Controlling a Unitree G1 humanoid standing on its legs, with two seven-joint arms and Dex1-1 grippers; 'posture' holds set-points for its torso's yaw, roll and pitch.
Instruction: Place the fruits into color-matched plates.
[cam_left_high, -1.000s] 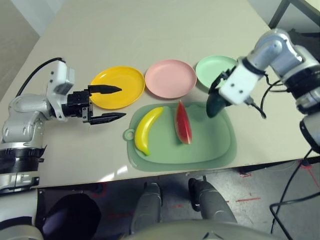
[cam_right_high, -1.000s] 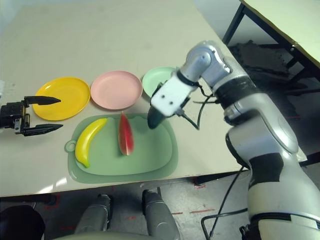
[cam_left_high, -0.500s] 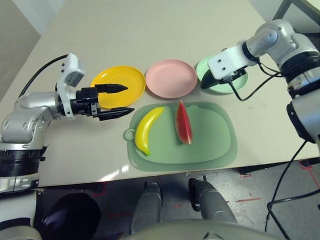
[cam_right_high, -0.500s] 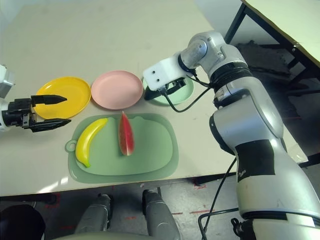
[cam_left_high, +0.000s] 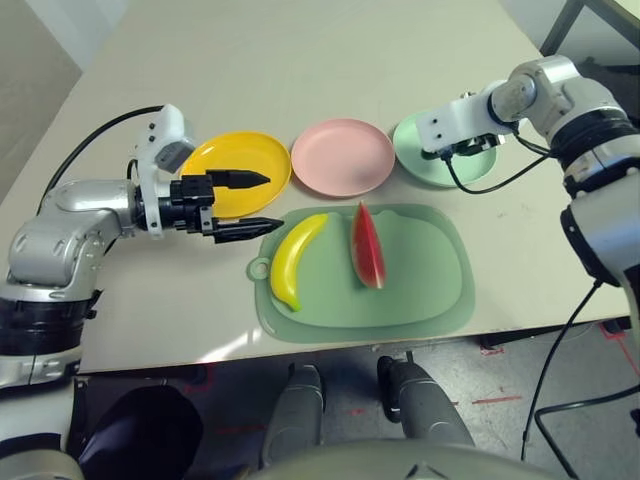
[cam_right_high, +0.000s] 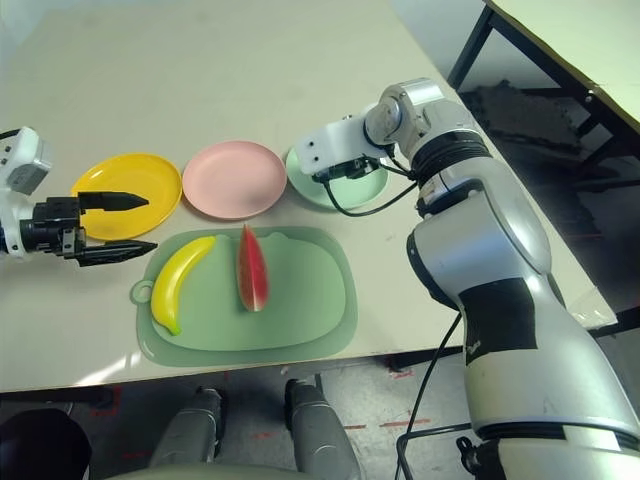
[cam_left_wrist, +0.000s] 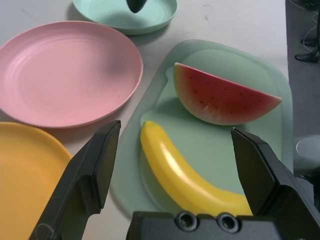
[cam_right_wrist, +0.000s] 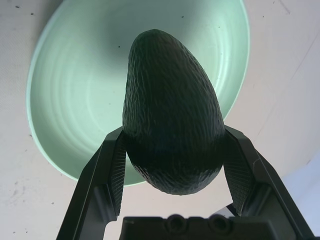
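The dark green avocado is held just above the mint green plate and would drop into it, so my right gripper should open.
My right gripper is shut on the dark green avocado and holds it over the mint green plate at the back right. Whether it touches the plate I cannot tell. The yellow banana and the red watermelon wedge lie side by side on the pale-green mat. The pink plate and the yellow plate are bare. My left gripper is open, low over the table between the yellow plate and the banana, pointing at the banana's upper end.
The three plates stand in a row behind the mat, which reaches close to the table's front edge. Black cables trail from both wrists. Bare tabletop stretches behind the plates and left of the mat.
My right arm has carried the avocado from over the mat's right side back to the mint green plate. My left gripper has moved right, toward the banana, still open.
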